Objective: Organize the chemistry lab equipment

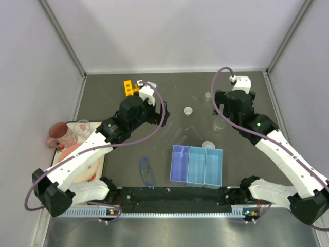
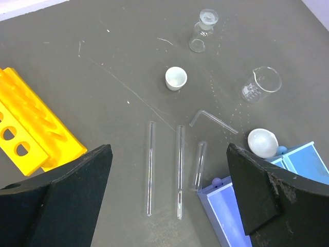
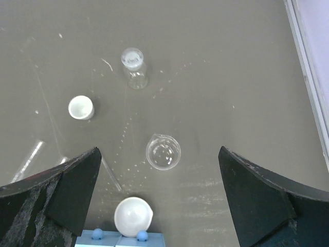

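My right gripper should hold the tray by its divider, with one finger in each of the two light-blue sections.
My left gripper hangs open and empty above three thin clear tubes lying side by side on the dark mat. The yellow holed rack is to their left, and a bent tube lies beyond them. Open and empty too, my right gripper hovers over a small clear beaker. A white dish rests against the far edge of the light-blue three-compartment tray. A white cup-shaped dish and a small clear flask stand farther back. Blue-framed goggles lie left of the tray.
At the left edge a dark-pink mug and a clear cup stand behind a pink plate with a red strawberry. Grey walls close in the back and both sides.
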Motion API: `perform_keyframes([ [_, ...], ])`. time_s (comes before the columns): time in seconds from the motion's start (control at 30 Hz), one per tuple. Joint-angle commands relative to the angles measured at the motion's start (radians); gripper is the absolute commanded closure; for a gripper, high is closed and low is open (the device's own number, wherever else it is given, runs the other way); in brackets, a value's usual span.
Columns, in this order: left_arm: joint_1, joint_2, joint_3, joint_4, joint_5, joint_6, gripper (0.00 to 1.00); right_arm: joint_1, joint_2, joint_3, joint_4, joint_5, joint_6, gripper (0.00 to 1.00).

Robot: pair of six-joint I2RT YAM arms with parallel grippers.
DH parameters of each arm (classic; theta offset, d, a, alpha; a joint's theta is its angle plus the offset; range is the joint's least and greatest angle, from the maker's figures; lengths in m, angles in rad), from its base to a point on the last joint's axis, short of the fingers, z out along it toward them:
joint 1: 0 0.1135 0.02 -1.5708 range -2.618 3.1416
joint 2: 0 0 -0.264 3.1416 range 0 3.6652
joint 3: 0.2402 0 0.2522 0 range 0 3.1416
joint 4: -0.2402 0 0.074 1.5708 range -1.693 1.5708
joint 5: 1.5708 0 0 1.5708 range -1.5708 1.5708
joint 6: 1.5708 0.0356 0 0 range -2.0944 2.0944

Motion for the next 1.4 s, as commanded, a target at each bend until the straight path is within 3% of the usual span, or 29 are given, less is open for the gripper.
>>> perform_keyframes([
  [0.0,0.003,-0.043,-0.025,0.033,0.035,0.001,0.01,0.005,0.031,0.036,-0.047,0.060,0.021,0.01],
  [0.23,0.003,-0.085,-0.017,-0.066,0.058,-0.020,0.01,0.005,-0.020,0.053,-0.097,-0.216,-0.055,0.01],
  [0.4,0.003,-0.132,-0.038,-0.108,0.050,-0.033,0.01,0.005,0.006,0.056,-0.213,-0.476,0.008,0.01],
  [0.5,0.003,-0.158,-0.068,-0.115,0.038,-0.036,0.01,0.008,-0.016,-0.027,-0.207,-0.537,0.080,0.01],
  [0.93,0.003,-0.255,-0.101,-0.194,0.027,-0.063,0.01,0.227,-0.030,-0.321,-0.164,-0.460,0.369,0.06],
  [1.23,0.003,-0.299,-0.120,-0.203,0.053,-0.074,0.01,0.233,-0.004,-0.428,-0.098,-0.419,0.459,0.18],
  [1.37,0.003,-0.310,-0.126,-0.203,0.058,-0.074,0.01,0.233,0.037,-0.467,-0.020,-0.445,0.482,0.34],
])
